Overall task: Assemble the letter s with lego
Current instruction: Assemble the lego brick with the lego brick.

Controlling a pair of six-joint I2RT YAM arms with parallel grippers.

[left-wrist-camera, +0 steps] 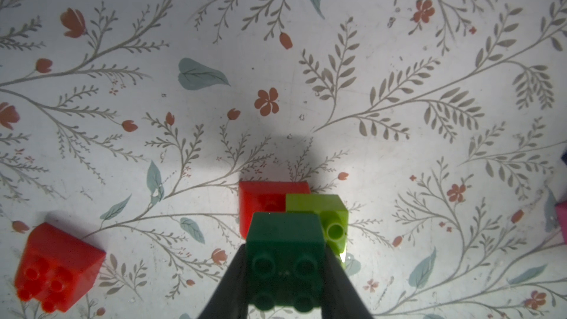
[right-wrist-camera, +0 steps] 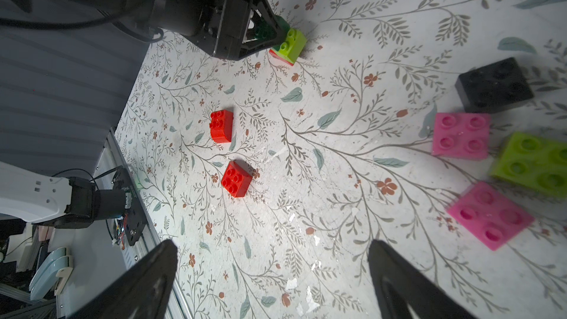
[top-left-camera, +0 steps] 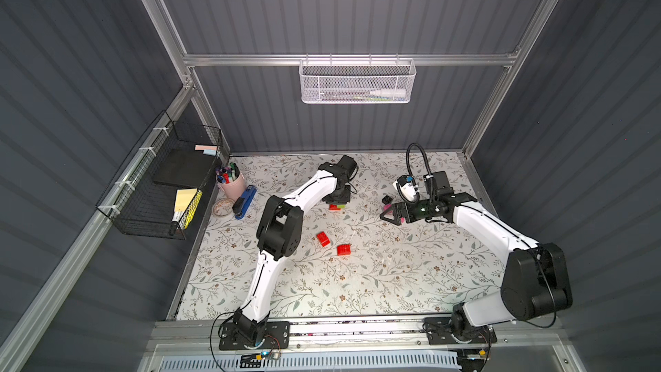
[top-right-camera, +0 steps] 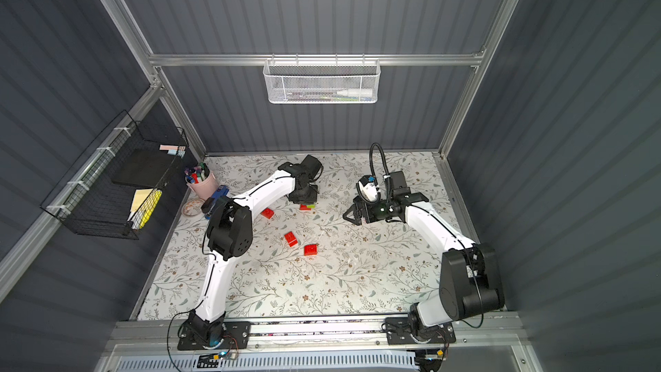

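Note:
My left gripper is ready to open: the dark green brick (left-wrist-camera: pixel 286 248) sits squarely over the lime green brick's (left-wrist-camera: pixel 334 220) inner studs, so it would stay stacked if I let go.
My left gripper (left-wrist-camera: pixel 285 274) is shut on a dark green lego brick (left-wrist-camera: pixel 285 240), studs toward the camera. That brick is on top of a lime green brick (left-wrist-camera: pixel 322 210) that sits on a red brick (left-wrist-camera: pixel 260 197). In both top views this stack (top-left-camera: pixel 337 206) lies under the left gripper (top-left-camera: pixel 336 196). Two loose red bricks (top-left-camera: pixel 323 238) (top-left-camera: pixel 344 249) lie mid-table, and a third (top-right-camera: pixel 267 213) shows in a top view. My right gripper (right-wrist-camera: pixel 273 250) hangs open and empty over bare table. Near it lie a black brick (right-wrist-camera: pixel 494 85), two pink bricks (right-wrist-camera: pixel 461 136) (right-wrist-camera: pixel 491 214) and a lime brick (right-wrist-camera: pixel 534 164).
A pink cup of pens (top-left-camera: pixel 230 182), a blue stapler (top-left-camera: pixel 245 202) and a tape roll (top-left-camera: pixel 221 207) stand at the left edge. A black wire basket (top-left-camera: pixel 161 180) hangs on the left wall, a white mesh basket (top-left-camera: pixel 357 82) on the back wall.

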